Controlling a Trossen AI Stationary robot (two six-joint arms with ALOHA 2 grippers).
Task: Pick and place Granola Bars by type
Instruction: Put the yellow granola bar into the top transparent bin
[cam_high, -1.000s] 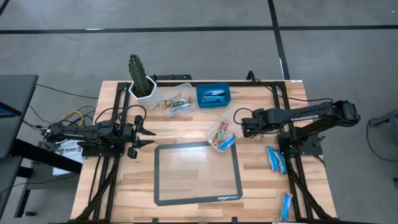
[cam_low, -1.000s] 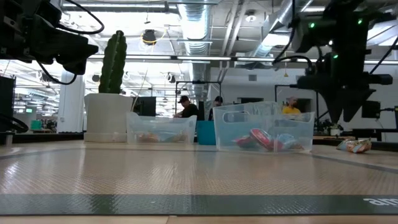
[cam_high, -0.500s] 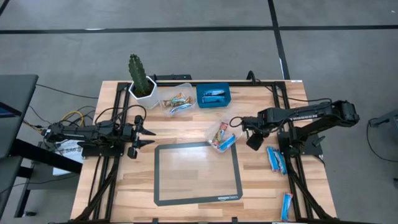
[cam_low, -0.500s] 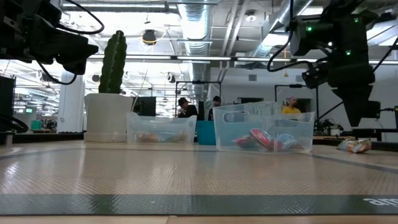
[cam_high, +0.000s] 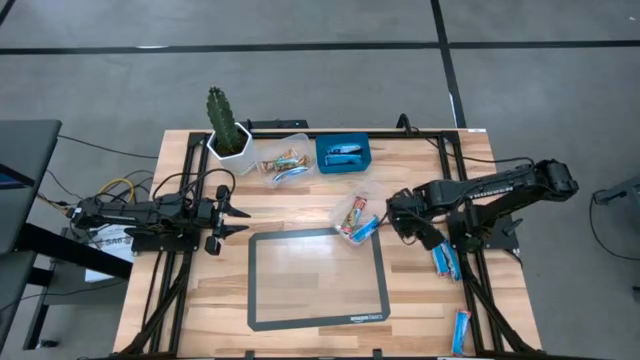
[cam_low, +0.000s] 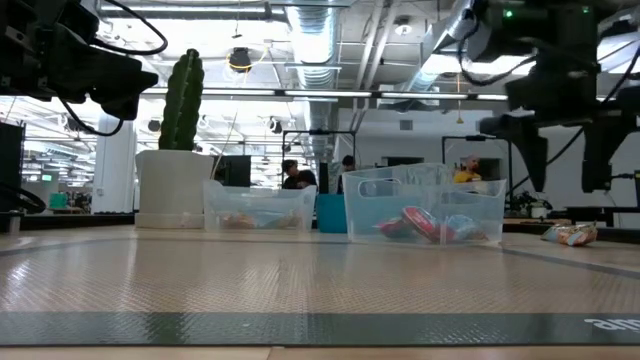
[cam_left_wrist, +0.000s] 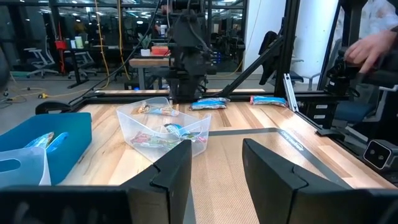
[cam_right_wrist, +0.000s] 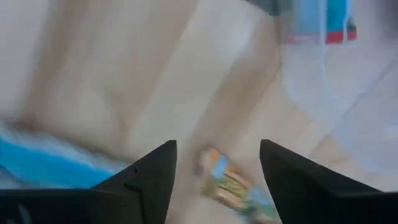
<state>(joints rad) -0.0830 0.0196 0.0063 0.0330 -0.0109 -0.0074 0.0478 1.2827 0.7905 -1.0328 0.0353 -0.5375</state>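
Note:
My right gripper should next grab the multicoloured granola bar by its wrapper's middle (cam_right_wrist: 239, 190), and then it can sort the bar into the clear tub beside the cactus.
My right gripper (cam_high: 412, 226) is open and empty above the table's right part, its fingers pointing down. In the right wrist view (cam_right_wrist: 217, 168) a multicoloured granola bar (cam_right_wrist: 233, 185) lies flat on the wood below the gap between the fingers, with a blue bar (cam_right_wrist: 50, 163) beside it. The low view shows this gripper (cam_low: 567, 170) hanging above a bar (cam_low: 570, 234) without touching it. More blue bars (cam_high: 443, 257) lie at the right edge. My left gripper (cam_high: 236, 215) waits open at the table's left.
A clear tub (cam_high: 357, 217) holding bars stands just left of my right gripper. A second clear tub (cam_high: 283, 160), a blue bin (cam_high: 343, 155) and a potted cactus (cam_high: 225, 128) stand at the far edge. A dark-framed mat (cam_high: 318, 278) lies mid-table. Another blue bar (cam_high: 460, 330) lies near the front right.
My right gripper has swung from beside the clear tub a little toward the table's near right, over the loose bars, and has turned about its wrist so that both fingers now show side by side in the low view.

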